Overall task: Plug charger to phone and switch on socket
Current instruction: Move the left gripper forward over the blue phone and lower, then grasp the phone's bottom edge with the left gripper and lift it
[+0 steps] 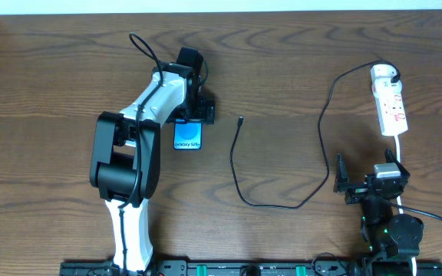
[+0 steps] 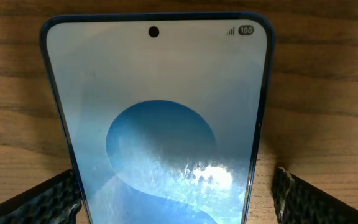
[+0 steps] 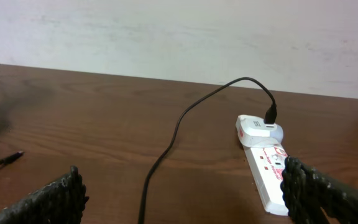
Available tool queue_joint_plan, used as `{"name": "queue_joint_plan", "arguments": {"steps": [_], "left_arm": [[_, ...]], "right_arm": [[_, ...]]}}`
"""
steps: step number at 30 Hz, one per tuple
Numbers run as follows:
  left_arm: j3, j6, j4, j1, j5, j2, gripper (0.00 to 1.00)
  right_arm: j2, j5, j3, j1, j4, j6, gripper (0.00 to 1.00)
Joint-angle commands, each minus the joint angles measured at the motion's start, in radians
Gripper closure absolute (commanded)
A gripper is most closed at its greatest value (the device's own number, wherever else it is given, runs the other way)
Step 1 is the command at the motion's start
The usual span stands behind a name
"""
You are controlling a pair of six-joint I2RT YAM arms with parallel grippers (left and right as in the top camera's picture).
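My left gripper grabs the phone by its side edges at the far end [image 1: 189, 121] [image 2: 165, 191] next. The phone's near end stays free for my right gripper to grab.
The phone [image 1: 188, 138] lies flat on the wooden table with its blue-cyan screen up. My left gripper [image 1: 193, 116] is open and straddles its far end. In the left wrist view the phone [image 2: 160, 118] fills the space between the fingers of the left gripper [image 2: 176, 202], with a gap on the right side. The charger cable [image 1: 282, 204] runs from its white plug head [image 1: 384, 74], seated in the socket strip [image 1: 392, 107], to a free connector tip [image 1: 240, 119] right of the phone. My right gripper [image 1: 371, 181] is open and empty, just below the strip.
In the right wrist view the socket strip [image 3: 267, 177] lies by the right finger of the right gripper [image 3: 185, 199], with the black cable [image 3: 166, 149] crossing between the fingers. The strip's white cord [image 1: 400, 149] runs past the right arm. A pale wall edges the table's far side.
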Motion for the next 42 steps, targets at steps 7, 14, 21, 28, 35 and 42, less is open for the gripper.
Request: {"name": "queue_joint_plan", "arguments": {"steps": [7,14,21,28,35,42], "left_arm": [[-0.016,-0.013,0.022,-0.002,-0.065,0.021,0.02],[-0.051,-0.066,0.060,-0.002,-0.065,0.021,0.02],[-0.051,-0.069,0.034,-0.002,-0.065,0.021,0.02],[-0.051,-0.069,0.012,-0.002,-0.065,0.021,0.01],[-0.051,-0.069,0.000,-0.001,-0.066,0.021,0.11],[-0.051,-0.069,0.000,-0.001,-0.066,0.021,0.11]], "right_arm": [[-0.005,0.008,-0.004,0.008,-0.002,-0.010,0.01],[-0.005,0.008,-0.004,0.008,-0.002,-0.010,0.01],[-0.005,0.008,-0.004,0.008,-0.002,-0.010,0.01],[-0.005,0.008,-0.004,0.008,-0.002,-0.010,0.01],[-0.005,0.008,-0.004,0.008,-0.002,-0.010,0.01],[-0.005,0.008,-0.004,0.008,-0.002,-0.010,0.01]]}}
